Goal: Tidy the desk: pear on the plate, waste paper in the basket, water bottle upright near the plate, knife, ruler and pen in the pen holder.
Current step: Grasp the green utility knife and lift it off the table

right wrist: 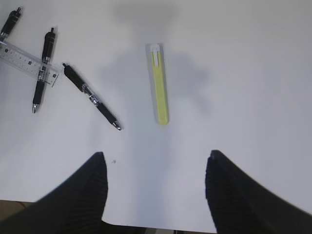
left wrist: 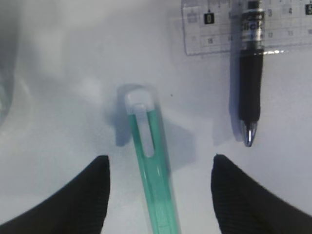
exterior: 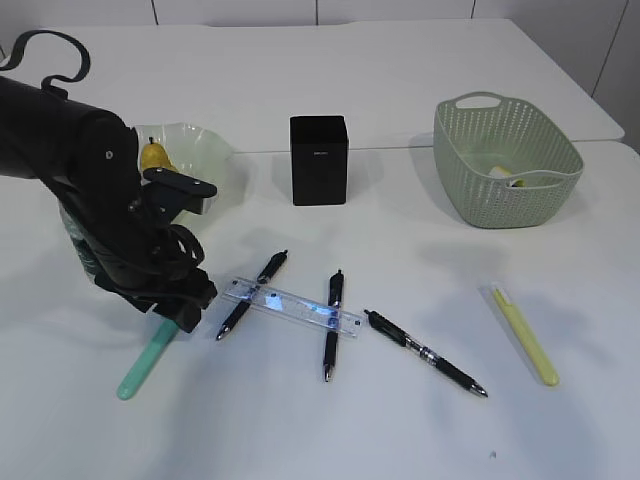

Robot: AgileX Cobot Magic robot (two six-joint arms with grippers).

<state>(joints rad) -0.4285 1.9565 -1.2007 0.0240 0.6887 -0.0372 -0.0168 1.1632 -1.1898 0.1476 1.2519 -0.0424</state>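
Note:
The left gripper will stand the green-cased knife in the pen holder (exterior: 319,160), so it will next pick up the knife by its clipped cap end (exterior: 166,331).
A teal knife (left wrist: 148,161) lies on the white desk (exterior: 400,420), and my left gripper (left wrist: 161,158) hangs open just above it, one finger on each side, not touching. In the exterior view that gripper (exterior: 185,310) is left of the clear ruler (exterior: 290,305), which lies across black pens (exterior: 333,320). The pear (exterior: 153,155) sits on the pale green plate (exterior: 200,145). The black pen holder (exterior: 319,160) stands at centre back. My right gripper (right wrist: 156,154) is open over bare desk, in front of a yellow knife (right wrist: 160,90). The water bottle is mostly hidden behind my left arm.
The sage green basket (exterior: 505,165) at the back right holds a pale crumpled thing (exterior: 505,175). A third black pen (exterior: 425,353) lies right of the ruler. The desk's front edge shows under my right gripper.

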